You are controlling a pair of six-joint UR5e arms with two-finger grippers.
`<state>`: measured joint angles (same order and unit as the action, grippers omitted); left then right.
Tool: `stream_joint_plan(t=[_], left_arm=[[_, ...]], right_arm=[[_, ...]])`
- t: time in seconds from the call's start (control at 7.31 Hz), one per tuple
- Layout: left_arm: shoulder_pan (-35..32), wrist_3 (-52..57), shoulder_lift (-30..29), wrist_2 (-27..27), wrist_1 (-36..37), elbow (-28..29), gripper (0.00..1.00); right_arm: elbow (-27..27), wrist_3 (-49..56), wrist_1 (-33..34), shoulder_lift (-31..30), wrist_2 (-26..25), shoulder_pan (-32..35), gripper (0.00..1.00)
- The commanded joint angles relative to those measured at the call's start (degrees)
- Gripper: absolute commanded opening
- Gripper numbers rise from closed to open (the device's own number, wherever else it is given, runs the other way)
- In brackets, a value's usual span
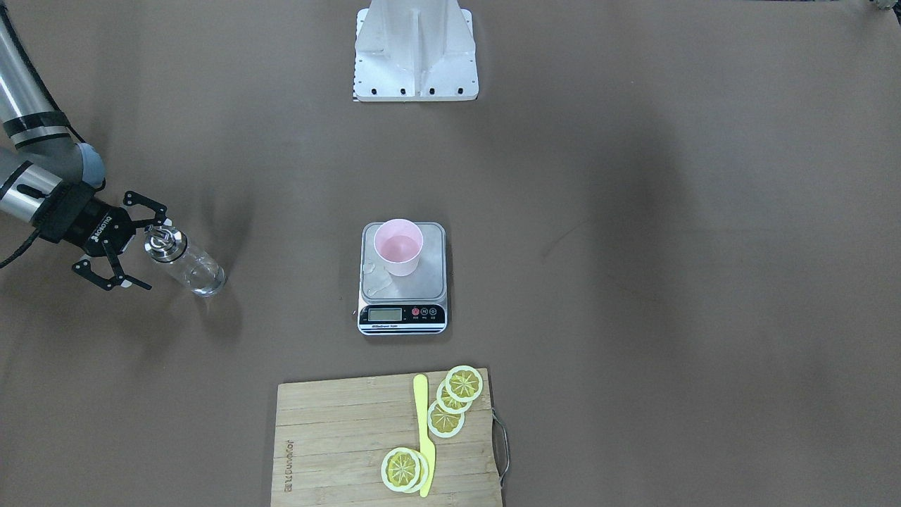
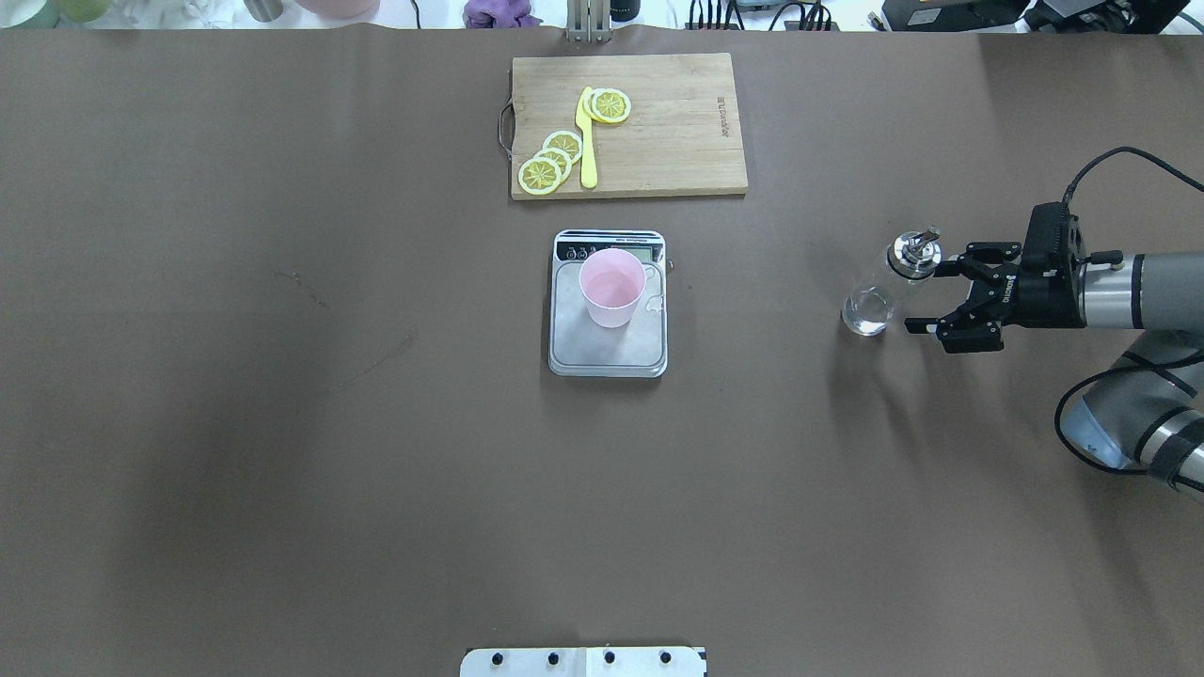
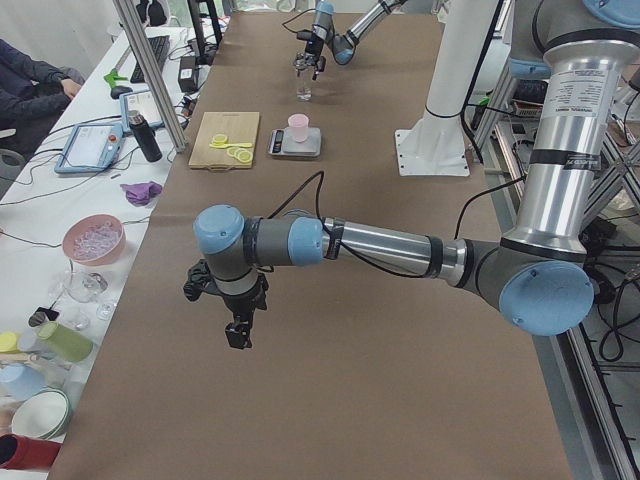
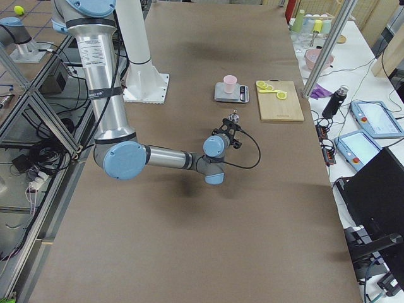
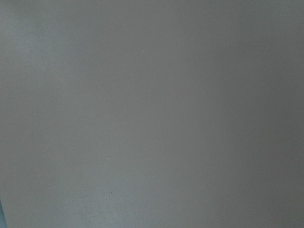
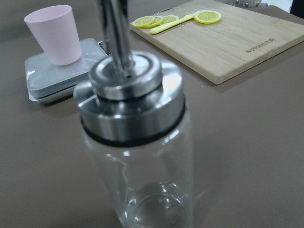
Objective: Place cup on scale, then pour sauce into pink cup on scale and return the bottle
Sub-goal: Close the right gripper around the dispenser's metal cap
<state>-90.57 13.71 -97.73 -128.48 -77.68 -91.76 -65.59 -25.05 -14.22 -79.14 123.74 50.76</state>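
My right gripper needs to move forward before it closes, because my fingers reach only the chrome cap (image 1: 165,243), short of the glass body (image 1: 201,272), and would miss the bottle now.
The pink cup (image 1: 398,246) stands upright on the scale (image 1: 422,282), toward its back. It also shows in the overhead view (image 2: 612,287) and the right wrist view (image 6: 53,34). The clear glass bottle (image 1: 190,264) with a chrome spout cap stands upright on the table, well to the scale's side (image 2: 875,296). Only a little clear sauce shows at its bottom (image 6: 152,209). My right gripper (image 2: 926,296) is open, its fingers just beside the bottle's cap and not gripping it. My left gripper (image 3: 238,335) shows only in the exterior left view, far from everything, and I cannot tell its state.
A wooden cutting board (image 2: 677,141) with lemon slices (image 2: 550,160) and a yellow knife (image 2: 587,141) lies beyond the scale. Clear droplets sit on the scale's platform (image 1: 373,276). The white robot base (image 1: 415,53) stands at the table's near edge.
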Motion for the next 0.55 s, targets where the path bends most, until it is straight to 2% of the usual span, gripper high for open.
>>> stream_joint_plan(t=[0.0, 0.41], left_arm=[[0.0, -0.1, -0.1, 0.1, 0.1, 0.0, 0.99], [0.0, -0.1, -0.1, 0.1, 0.1, 0.0, 0.99]], right_arm=[[0.0, -0.1, 0.0, 0.5, -1.3, -0.5, 0.99], [0.0, -0.1, -0.1, 0.9, -4.1, -2.7, 0.99]])
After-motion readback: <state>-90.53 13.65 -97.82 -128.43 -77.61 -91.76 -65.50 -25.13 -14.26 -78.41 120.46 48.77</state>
